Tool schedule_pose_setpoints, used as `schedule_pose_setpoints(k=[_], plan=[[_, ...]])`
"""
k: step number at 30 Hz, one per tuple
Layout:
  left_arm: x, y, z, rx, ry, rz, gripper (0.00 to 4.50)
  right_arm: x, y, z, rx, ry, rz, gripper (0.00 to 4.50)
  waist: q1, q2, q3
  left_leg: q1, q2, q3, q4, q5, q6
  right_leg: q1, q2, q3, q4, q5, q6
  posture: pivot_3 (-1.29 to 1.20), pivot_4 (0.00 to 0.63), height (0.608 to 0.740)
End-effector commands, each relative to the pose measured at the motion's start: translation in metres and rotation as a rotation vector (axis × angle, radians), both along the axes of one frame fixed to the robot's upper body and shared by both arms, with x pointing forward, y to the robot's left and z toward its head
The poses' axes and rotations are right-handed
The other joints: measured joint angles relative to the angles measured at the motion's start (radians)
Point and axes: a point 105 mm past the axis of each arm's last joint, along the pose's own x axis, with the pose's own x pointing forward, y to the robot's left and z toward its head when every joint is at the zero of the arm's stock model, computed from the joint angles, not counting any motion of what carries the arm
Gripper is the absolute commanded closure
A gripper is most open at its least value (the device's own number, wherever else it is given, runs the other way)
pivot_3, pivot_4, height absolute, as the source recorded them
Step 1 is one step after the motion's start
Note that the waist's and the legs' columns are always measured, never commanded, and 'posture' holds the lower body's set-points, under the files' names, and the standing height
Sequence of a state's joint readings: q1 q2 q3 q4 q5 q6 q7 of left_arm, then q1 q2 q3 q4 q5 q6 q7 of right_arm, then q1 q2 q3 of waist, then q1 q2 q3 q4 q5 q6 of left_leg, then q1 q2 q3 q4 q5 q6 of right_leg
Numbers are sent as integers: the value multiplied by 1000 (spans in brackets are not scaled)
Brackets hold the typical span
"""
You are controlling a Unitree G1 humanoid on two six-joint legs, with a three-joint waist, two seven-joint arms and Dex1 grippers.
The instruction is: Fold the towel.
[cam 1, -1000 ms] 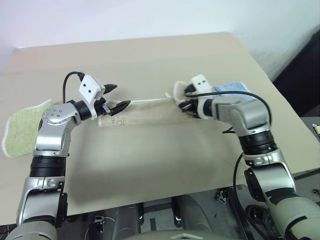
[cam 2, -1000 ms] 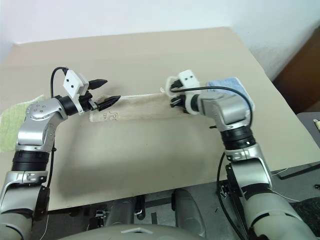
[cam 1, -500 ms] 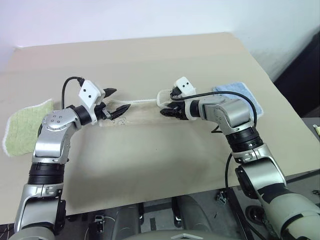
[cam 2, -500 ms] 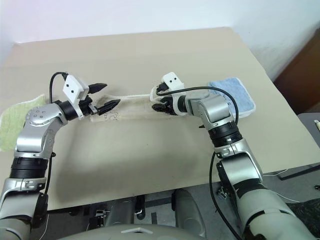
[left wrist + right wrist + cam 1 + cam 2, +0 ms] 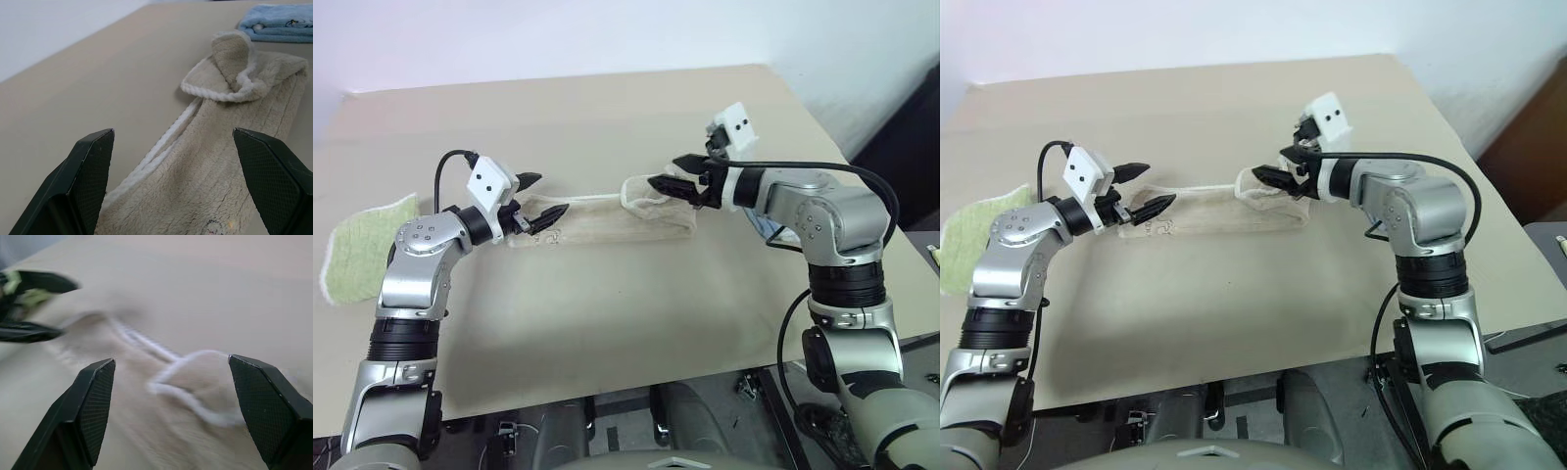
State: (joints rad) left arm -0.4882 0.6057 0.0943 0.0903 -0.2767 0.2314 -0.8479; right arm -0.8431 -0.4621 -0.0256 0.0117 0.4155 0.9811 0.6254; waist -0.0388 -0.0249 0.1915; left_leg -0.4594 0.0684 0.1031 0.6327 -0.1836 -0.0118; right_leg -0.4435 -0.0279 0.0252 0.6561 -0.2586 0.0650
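Observation:
Next, the right gripper will pat down the beige towel's turned-over flap, since its edge is still curled up, to fold the towel neatly.
The beige towel lies as a long narrow strip across the middle of the table. Its right end is flopped back onto itself, and the white corded edging curls around that flap. Dark lettering shows near the left end. My left gripper hovers open over the towel's left end with nothing between its fingers. My right gripper hangs open just above the turned-over right end, apart from the cloth. In the right wrist view the flap lies below the spread fingers.
A light green folded towel lies at the table's left edge. A light blue folded towel lies to the right, mostly behind my right arm. The tan table stretches bare toward its front edge.
My right gripper carried the towel's right end leftward, opened, let it drop onto the strip, then rose and drew back to the right. The left gripper stayed where it was.

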Motion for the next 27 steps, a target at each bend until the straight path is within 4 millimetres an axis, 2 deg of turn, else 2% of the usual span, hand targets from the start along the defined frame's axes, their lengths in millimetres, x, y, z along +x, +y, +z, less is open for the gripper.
schedule_pose_setpoints(k=[1, 6, 10, 16, 22, 24, 27], plan=[[0, -3, 12, -15, -45, -19, 428, 14, -23, 2, -37, -52, -93, 1843, 0, 0, 0, 0, 0, 0, 0, 0, 0, 0, 0, 0, 0, 0, 0, 0, 150, 740], [2, -3, 13, -18, -47, -21, 428, 31, -21, -36, -185, -68, -103, 3513, -4, 0, 0, 0, 0, 0, 0, 0, 1, 0, 1, 0, 0, 0, 0, 0, 150, 740], [2, -3, 13, -19, -48, -19, 428, 39, -13, -47, -207, -81, -80, 3513, -4, 0, 0, 0, 0, 0, 0, 0, 1, 0, 1, 0, 0, 0, 1, 0, 150, 740], [-2, 0, 12, -18, -49, -6, 428, 46, 32, -47, -224, -144, 29, 3513, -6, 0, 0, 0, 0, 0, 1, 1, 1, 0, 1, 0, 2, 1, 2, 0, 150, 740], [-3, 0, 11, -24, -46, -2, 428, 45, 63, -41, -206, -188, 113, 3513, -1, 0, 0, 0, 0, 0, 2, 1, 0, 0, 1, 0, 4, 1, 2, 0, 150, 740], [-4, 0, 11, -25, -45, -1, 428, 45, 67, -43, -214, -189, 121, 3513, -1, 0, 0, 0, 0, 0, 3, 1, 0, 0, 0, 0, 4, 1, 2, 0, 150, 740], [-4, -1, 11, -33, -42, -1, 428, 48, 65, -66, -265, -124, 102, 3513, -1, 0, 0, 0, 0, 0, 4, 1, 0, 0, 0, 0, 5, 1, 2, 0, 150, 740]])
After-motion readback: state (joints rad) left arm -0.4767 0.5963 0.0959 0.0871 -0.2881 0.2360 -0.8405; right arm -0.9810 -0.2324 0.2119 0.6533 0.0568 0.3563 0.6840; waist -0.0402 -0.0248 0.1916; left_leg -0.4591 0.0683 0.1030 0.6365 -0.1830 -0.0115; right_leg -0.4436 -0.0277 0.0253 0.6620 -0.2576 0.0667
